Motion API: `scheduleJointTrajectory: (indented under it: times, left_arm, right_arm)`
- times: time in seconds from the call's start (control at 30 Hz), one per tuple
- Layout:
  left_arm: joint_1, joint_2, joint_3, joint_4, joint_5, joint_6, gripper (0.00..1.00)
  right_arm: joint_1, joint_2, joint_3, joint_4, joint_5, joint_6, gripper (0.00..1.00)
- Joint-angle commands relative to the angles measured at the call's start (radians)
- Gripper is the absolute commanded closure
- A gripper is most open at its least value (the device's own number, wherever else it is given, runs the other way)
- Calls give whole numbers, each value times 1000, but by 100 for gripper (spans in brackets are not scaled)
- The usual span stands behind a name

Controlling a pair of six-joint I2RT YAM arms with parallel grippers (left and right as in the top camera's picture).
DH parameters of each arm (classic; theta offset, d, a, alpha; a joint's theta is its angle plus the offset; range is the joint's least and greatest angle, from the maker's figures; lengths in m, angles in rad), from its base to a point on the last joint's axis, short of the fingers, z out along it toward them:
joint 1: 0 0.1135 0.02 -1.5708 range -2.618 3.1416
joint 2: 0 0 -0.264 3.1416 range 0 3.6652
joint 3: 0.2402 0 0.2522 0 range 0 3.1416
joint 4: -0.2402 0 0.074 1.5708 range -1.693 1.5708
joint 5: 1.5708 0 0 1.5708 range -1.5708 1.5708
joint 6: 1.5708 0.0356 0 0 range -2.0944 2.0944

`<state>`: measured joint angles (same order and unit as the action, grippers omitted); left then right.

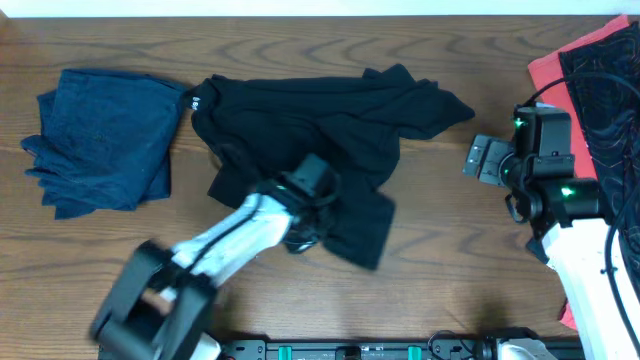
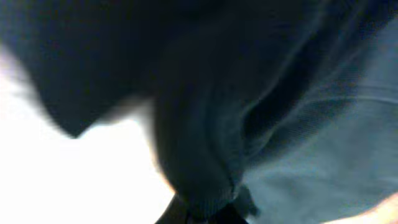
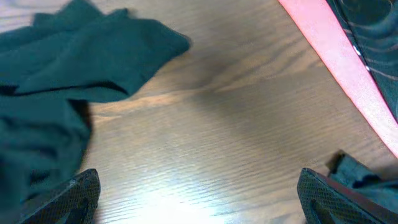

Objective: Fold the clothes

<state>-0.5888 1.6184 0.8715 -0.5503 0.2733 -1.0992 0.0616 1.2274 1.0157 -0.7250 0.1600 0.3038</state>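
Note:
My right gripper grabs the black shirt (image 1: 330,120) by its loose end (image 1: 451,110) next, away from my left gripper, to spread the shirt for folding.
A black shirt (image 1: 330,120) lies crumpled and spread across the middle of the table. My left gripper (image 1: 310,205) is shut on its lower part and lifts a fold of the fabric; the left wrist view is filled with dark blurred cloth (image 2: 205,143). My right gripper (image 1: 487,160) is open and empty over bare wood to the right of the shirt's sleeve (image 3: 93,56). A folded dark blue garment (image 1: 100,135) lies at the far left.
A red cloth (image 1: 555,75) with a black patterned garment (image 1: 605,90) on it lies at the right edge; it also shows in the right wrist view (image 3: 336,56). Bare wooden table (image 1: 440,240) lies between the shirt and the right arm.

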Motion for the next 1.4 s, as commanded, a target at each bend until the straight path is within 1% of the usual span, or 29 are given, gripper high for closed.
scheduleJointTrajectory:
  times: [0.0, 0.07, 0.2, 0.3, 0.37, 0.53, 0.6, 0.7, 0.8, 1.0, 1.1, 1.23, 1.37]
  left_arm:
    - [67, -132, -3, -119, -97, 193, 94]
    - [108, -193, -3, -232, -190, 205, 94]
    - [163, -262, -3, -382, -318, 209, 94]
    - [179, -267, -4, -444, -399, 209, 94]
    - [180, -265, -10, -456, -444, 209, 94]
    - [180, -264, -34, -434, -452, 208, 94]
    - [180, -264, -43, -428, -452, 208, 94]
    - [180, -264, -52, -428, -452, 209, 94]
    - [180, -264, -52, -428, -451, 209, 94]
    - [180, -264, -52, -421, -451, 209, 94]
    - [180, -264, -52, -421, -451, 209, 94]
    - [180, -264, -52, -422, -451, 209, 94]
    - [180, -264, -52, -430, -451, 209, 94]
  right_arm:
    - [-28, 65, 5, 0, -71, -6, 1]
    - [-29, 121, 5, 6, -105, -22, 1]
    - [-29, 231, 5, 32, -156, -25, 1]
    - [-29, 315, 5, 82, -181, -24, 1]
    - [-29, 364, 5, 128, -182, -24, 1]
    - [-28, 460, 5, 216, -195, -23, 1]
    - [-28, 490, 5, 200, -202, -10, 3]
    - [-28, 523, 5, 134, -202, 33, 9]
    - [-29, 534, 5, 84, -201, 78, 9]
    - [-29, 534, 5, 117, -201, 132, 10]
    - [-29, 535, 3, 110, -172, 201, 14]
    - [-27, 538, 2, 108, -168, 269, 23]
    - [-19, 547, 2, 102, -168, 291, 25]
